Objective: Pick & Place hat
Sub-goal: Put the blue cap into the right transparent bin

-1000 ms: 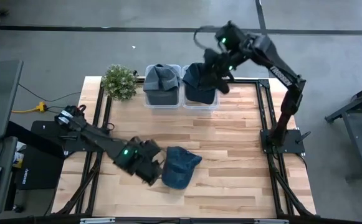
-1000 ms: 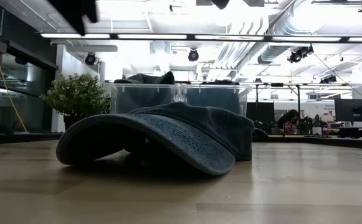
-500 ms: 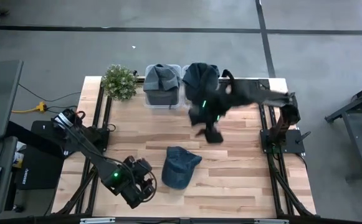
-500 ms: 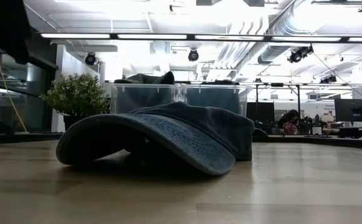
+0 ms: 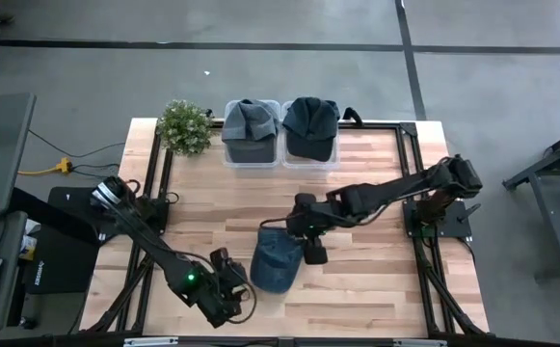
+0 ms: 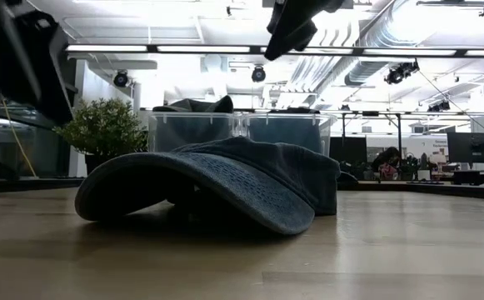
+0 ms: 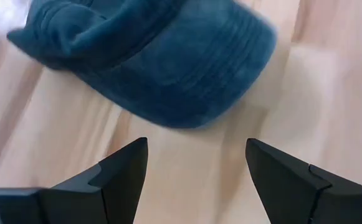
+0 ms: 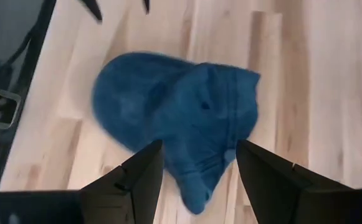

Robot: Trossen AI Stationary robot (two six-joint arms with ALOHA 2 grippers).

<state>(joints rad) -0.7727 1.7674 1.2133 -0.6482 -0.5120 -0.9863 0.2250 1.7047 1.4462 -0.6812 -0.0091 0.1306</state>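
I should next grab the blue cap (image 5: 275, 260) by its rim with my left gripper to pick it up and place it.
A blue cap (image 5: 275, 260) lies crown up on the wooden table, its brim resting on the boards and pointing toward the near edge (image 6: 200, 187). My left gripper (image 5: 241, 289) hovers open just left of the brim. In its wrist view its fingers frame bare wood short of the brim (image 7: 168, 68). My right gripper (image 5: 315, 253) hangs open above the cap's right side, with the crown (image 8: 187, 118) below its fingers. It also shows high up in the low view (image 6: 290, 29).
At the far edge stand two clear bins, one holding a grey hat (image 5: 251, 120), the other a dark hat (image 5: 311, 120). A potted plant (image 5: 185, 125) stands left of them. Bare boards lie right of and in front of the cap.
My right gripper has swung from above the far bins toward the near edge and down, ending over the blue cap's right side. My left gripper has drawn back from the cap's left side toward the near edge and sunk lower. The cap has not moved.
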